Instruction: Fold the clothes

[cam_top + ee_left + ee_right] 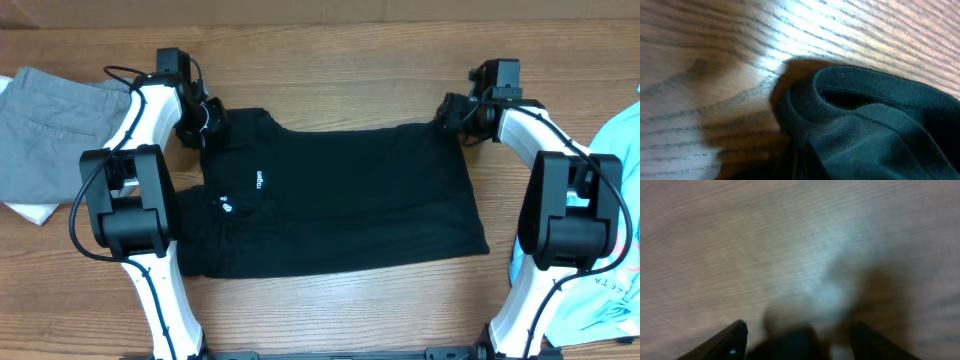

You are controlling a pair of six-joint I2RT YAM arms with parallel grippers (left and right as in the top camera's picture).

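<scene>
My right gripper is going to grab the black shirt next by its far corner, opposite my left gripper's corner. Then it can fold the shirt's far edge over its near edge.
The black shirt (350,200) lies folded flat on the wooden table, white logo marks near its left side. My left gripper (205,122) sits on the shirt's far left corner. In the left wrist view the ribbed collar and mesh fabric (865,115) bunch up close to the camera, and the fingertips show at the bottom centre. My right gripper (452,115) is at the shirt's far right corner. In the right wrist view its fingers (800,335) stand wide apart with a blurred dark bit of fabric (795,342) between them. The light blue T-shirt (615,150) lies at the right edge.
Grey trousers (50,120) lie at the far left, over something white (30,212). Both arm bases stand at the table's front edge, one on each side of the shirt. Bare wood (330,70) lies behind the shirt.
</scene>
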